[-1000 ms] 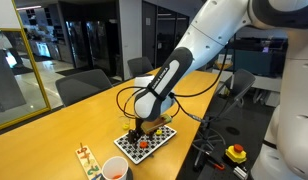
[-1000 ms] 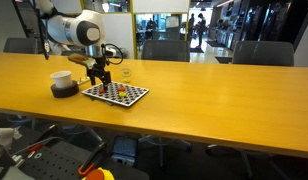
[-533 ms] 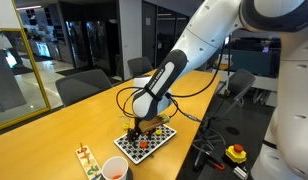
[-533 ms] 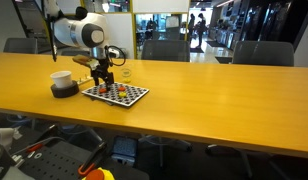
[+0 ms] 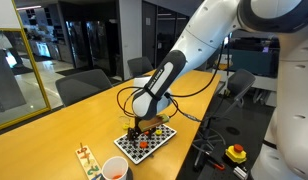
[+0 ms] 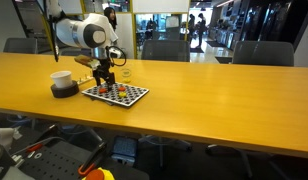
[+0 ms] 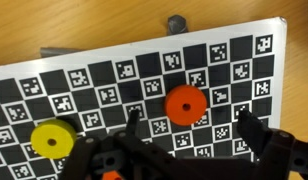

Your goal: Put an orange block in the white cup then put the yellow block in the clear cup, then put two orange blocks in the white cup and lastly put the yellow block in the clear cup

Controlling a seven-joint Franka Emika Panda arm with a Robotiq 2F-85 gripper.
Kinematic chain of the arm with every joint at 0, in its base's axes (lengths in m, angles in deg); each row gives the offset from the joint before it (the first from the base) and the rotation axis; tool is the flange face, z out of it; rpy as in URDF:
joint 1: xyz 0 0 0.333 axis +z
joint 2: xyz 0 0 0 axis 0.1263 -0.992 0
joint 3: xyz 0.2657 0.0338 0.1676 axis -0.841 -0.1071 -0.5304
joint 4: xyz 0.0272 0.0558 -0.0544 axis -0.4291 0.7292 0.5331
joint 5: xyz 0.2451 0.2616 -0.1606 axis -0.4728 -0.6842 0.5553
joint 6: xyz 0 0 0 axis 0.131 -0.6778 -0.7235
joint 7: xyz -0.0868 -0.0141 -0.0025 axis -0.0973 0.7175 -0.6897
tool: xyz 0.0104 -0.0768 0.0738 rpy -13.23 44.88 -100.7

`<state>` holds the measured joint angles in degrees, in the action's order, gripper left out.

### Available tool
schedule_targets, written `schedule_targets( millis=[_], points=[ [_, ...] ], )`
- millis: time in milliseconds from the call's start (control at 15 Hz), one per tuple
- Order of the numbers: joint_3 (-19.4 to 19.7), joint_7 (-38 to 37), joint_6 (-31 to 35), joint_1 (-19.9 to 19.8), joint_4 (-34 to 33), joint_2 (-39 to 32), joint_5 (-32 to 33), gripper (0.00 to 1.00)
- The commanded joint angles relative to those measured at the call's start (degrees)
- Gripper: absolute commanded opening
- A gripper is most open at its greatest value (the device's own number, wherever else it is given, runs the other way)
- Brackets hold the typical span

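Note:
The orange block is between my fingers, which reach the board in an exterior view, so it is time to close on it.
The checkered board (image 7: 224,60) fills the wrist view. On it lie a round orange block (image 7: 185,103) with a centre hole, a second one partly hidden by the gripper, and a round yellow block (image 7: 53,139). My gripper (image 7: 191,125) is open above the board, its fingers either side of and just below the first orange block, holding nothing. In both exterior views the gripper (image 5: 144,127) (image 6: 104,82) hovers low over the board (image 5: 152,146) (image 6: 129,96). The white cup (image 6: 61,79) (image 5: 114,168) stands off the board's end. The small clear cup (image 6: 125,72) stands just behind the board.
The board lies on a long wooden table (image 6: 214,85) (image 5: 54,140) with office chairs around it. The white cup sits on a dark base (image 6: 64,91). A small rack with bits (image 5: 87,157) lies next to the white cup. Cables (image 5: 189,118) trail beside the board.
The gripper has shifted a little sideways over the board since a second ago and has hardly moved in the last half second. Nothing was picked up or let go.

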<state>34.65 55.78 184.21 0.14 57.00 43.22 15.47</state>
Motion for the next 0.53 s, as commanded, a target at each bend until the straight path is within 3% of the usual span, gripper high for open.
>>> schedule_targets(
  millis=[0, 200, 267, 333, 467],
  points=[
    [0.7, -1.4, -0.9, 0.8, -1.3, -0.5, 0.5, 1.0],
    [0.7, -1.4, -1.0, 0.8, -1.3, -0.6, 0.4, 1.0],
    [0.8, -1.4, -0.9, 0.8, -1.2, -0.6, 0.6, 0.75],
    [0.8, -1.5, -0.9, 0.8, -1.2, -0.6, 0.6, 0.74],
    [0.7, -1.4, -1.1, 0.7, -1.2, -0.5, 0.3, 0.58]
  ],
)
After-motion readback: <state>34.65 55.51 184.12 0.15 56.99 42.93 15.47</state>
